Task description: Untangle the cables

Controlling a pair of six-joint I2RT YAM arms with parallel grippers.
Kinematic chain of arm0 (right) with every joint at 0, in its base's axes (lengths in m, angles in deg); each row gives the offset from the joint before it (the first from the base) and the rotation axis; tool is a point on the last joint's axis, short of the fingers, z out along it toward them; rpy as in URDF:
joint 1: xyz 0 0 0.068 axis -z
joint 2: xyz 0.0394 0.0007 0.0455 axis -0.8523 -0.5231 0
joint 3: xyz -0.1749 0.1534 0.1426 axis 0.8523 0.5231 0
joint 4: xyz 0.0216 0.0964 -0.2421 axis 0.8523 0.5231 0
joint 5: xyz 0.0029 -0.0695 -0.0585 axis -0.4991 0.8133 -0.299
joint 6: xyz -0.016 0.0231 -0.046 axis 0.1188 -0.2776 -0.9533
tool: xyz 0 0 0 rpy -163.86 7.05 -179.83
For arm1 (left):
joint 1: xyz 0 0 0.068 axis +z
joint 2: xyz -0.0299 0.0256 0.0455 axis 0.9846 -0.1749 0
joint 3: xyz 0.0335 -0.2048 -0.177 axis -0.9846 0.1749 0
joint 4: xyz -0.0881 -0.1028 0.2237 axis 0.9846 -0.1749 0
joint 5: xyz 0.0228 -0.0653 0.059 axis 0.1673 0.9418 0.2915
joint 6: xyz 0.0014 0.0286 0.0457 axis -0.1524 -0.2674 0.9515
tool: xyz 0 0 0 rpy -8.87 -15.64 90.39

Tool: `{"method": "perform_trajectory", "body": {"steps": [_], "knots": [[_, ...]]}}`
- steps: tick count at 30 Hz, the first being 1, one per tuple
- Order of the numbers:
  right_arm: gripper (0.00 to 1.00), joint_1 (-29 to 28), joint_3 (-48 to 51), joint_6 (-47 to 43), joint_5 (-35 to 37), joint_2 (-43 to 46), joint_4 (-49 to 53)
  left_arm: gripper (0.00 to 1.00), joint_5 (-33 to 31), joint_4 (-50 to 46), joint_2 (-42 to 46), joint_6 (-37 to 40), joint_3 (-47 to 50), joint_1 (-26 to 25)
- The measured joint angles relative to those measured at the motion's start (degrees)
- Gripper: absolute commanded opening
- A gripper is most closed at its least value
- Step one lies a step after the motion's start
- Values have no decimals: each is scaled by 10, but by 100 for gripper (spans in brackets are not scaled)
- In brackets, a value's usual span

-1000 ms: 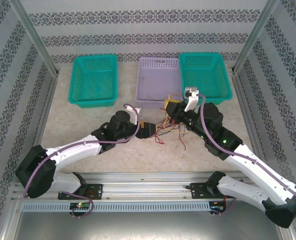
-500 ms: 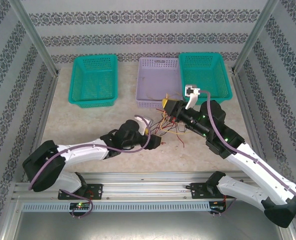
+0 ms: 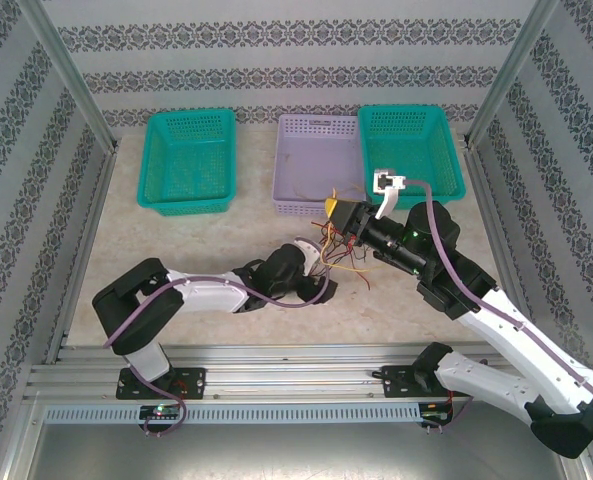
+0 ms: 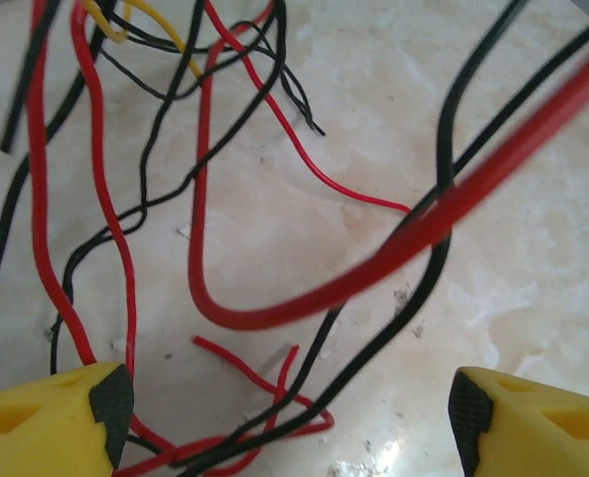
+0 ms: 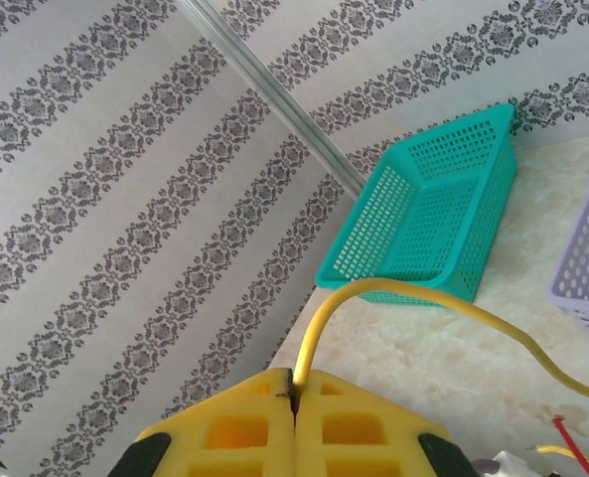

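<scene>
I should grab the black cables at the tangle's near edge [image 3: 328,269] [image 4: 302,411] with my left gripper, so the yellow and red cables stay free to untangle.
The cables [image 3: 342,252] are a loose tangle of thin red, black and yellow wires on the marble table, just in front of the purple basket. My left gripper [image 3: 319,283] sits low at the tangle's near-left edge. In the left wrist view it [image 4: 289,417] stands open, its yellow fingertips [image 4: 51,417] wide apart, with red cables [image 4: 200,248] and black cables [image 4: 443,238] lying between and beyond them. My right gripper [image 3: 334,208] is raised over the tangle's far side. In the right wrist view it [image 5: 294,383] is shut on a yellow cable [image 5: 413,288] that arcs out of the pads.
Three baskets line the back of the table: a teal one [image 3: 187,205] at the left, a purple one [image 3: 301,208] in the middle and a teal one [image 3: 446,190] at the right. The left teal basket [image 5: 423,214] stands against the patterned wall. Aluminium rails run along the near edge.
My left arm has swung right and down, bringing its gripper up to the tangle with the jaws a little wider. The right gripper stayed shut on the yellow cable and shifted slightly.
</scene>
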Motion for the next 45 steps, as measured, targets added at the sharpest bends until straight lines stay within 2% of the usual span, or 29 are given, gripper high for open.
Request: {"method": "perform_trajectory", "body": {"steps": [3, 5, 7, 15, 19, 24, 30, 39, 45], "knots": [[0, 0, 0, 7, -4, 0, 0, 65, -15, 0, -3, 9, -5, 0], [0, 0, 0, 12, -8, 2, 0, 52, -26, 0, -3, 17, -9, 0], [0, 0, 0, 15, -11, 5, 0, 46, -33, 0, -5, 23, -11, 0], [0, 4, -2, 20, -11, 33, 13, 0, -47, 0, -5, 37, -12, 0], [0, 23, -8, 16, -1, 48, 31, 0, -48, 1, 10, 39, 2, 0], [0, 62, -9, 10, 33, 65, 53, 0, -48, -1, 73, 39, 50, 0], [0, 143, -9, 8, 74, 85, 76, 0, -70, -25, 166, 37, 85, 0], [0, 269, 37, 14, 80, 107, 100, 0, -152, -146, 320, 2, 85, 11], [0, 347, 82, 28, 62, 110, 113, 0, -177, -276, 395, -43, 62, 74]]}}
